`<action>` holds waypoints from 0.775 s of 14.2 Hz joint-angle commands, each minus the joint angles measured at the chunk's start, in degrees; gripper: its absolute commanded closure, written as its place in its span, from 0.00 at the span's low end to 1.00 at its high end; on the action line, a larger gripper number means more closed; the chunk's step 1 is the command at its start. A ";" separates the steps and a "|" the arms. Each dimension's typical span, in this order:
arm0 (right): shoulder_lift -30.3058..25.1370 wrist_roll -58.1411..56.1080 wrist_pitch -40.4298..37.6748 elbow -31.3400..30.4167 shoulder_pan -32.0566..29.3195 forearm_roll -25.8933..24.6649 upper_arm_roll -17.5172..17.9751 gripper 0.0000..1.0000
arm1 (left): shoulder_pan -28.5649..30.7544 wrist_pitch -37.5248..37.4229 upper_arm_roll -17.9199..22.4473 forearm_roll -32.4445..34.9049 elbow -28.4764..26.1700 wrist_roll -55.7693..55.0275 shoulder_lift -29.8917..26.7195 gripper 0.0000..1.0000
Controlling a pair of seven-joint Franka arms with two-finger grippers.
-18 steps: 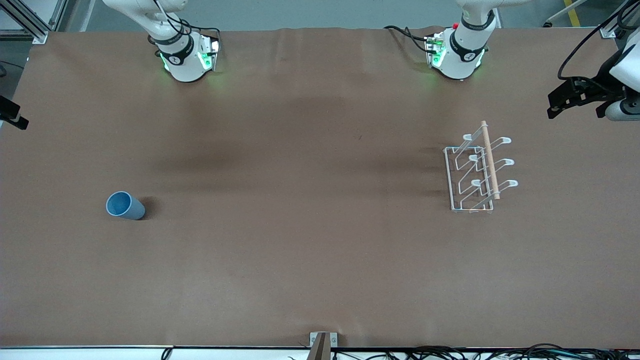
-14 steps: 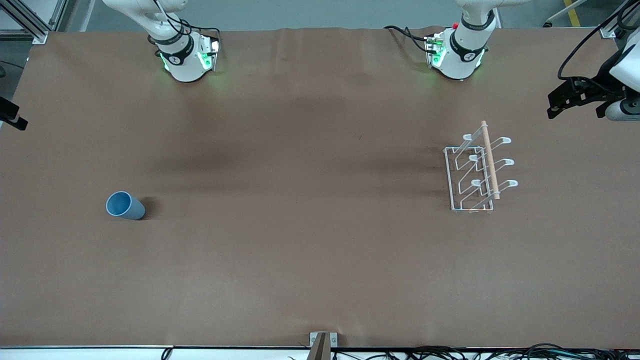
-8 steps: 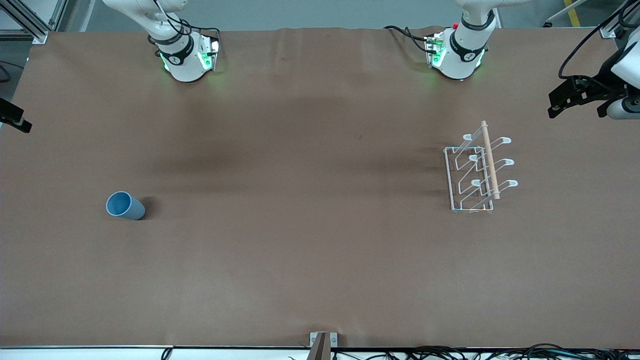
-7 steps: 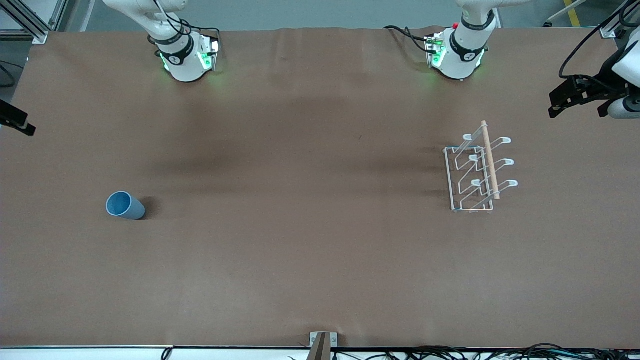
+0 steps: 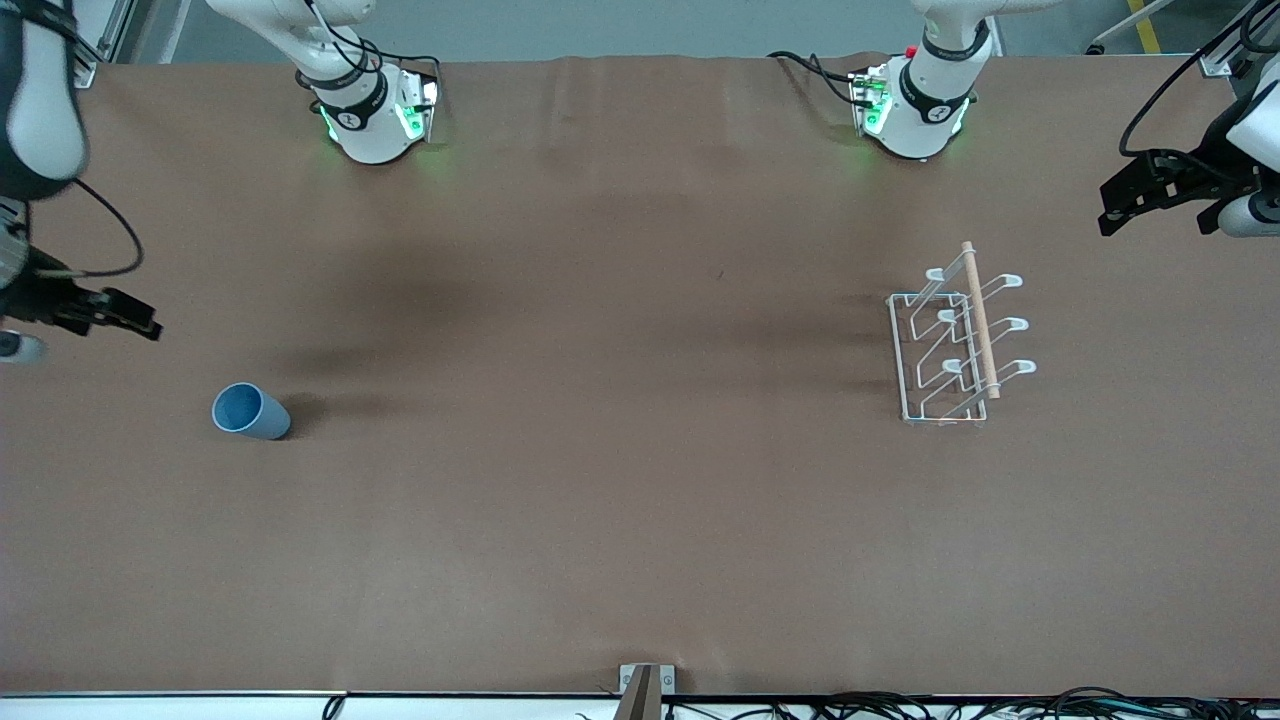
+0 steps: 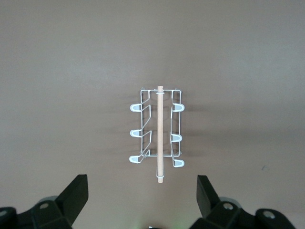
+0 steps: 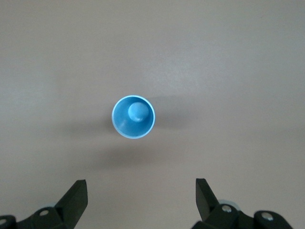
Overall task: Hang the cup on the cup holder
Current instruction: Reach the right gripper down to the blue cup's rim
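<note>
I need to hang the light-blue cup on the cup holder (image 5: 955, 345), so my right gripper should pick it up by its rim (image 5: 238, 385) next.
The light-blue cup (image 5: 250, 411) stands upright, mouth up, on the brown table toward the right arm's end. In the right wrist view the cup (image 7: 133, 117) shows from above, apart from the fingers. My right gripper (image 5: 140, 325) is open and empty in the air, over the table beside the cup (image 7: 141, 198). The white wire cup holder (image 5: 955, 345) with its wooden rod stands toward the left arm's end; all its prongs are bare. My left gripper (image 5: 1108, 212) is open and empty, up in the air off the holder's side (image 6: 142, 195). The holder (image 6: 157, 129) shows whole in the left wrist view.
The brown table cover (image 5: 620, 450) is bare between the cup and the holder. The two arm bases (image 5: 372, 110) (image 5: 915, 105) stand along the table's edge farthest from the front camera. A small metal bracket (image 5: 645, 685) sits at the table's near edge.
My right arm has swung in from the table's end, and its gripper now hangs close to the cup. The left gripper, the cup and the holder have not moved.
</note>
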 commanded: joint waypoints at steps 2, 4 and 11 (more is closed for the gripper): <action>4.80 -1.48 8.99 -3.75 -1.02 0.71 0.52 0.00 | 0.19 -0.47 -0.21 0.01 1.65 0.59 0.87 0.00; 8.75 -1.39 14.61 -3.75 -1.29 0.71 0.52 0.00 | 0.28 -0.47 -0.30 0.01 1.65 0.68 0.87 0.00; 18.16 -1.21 17.45 -1.30 -1.02 5.27 0.70 0.03 | 0.45 -0.47 -0.21 0.01 1.65 0.68 0.96 0.00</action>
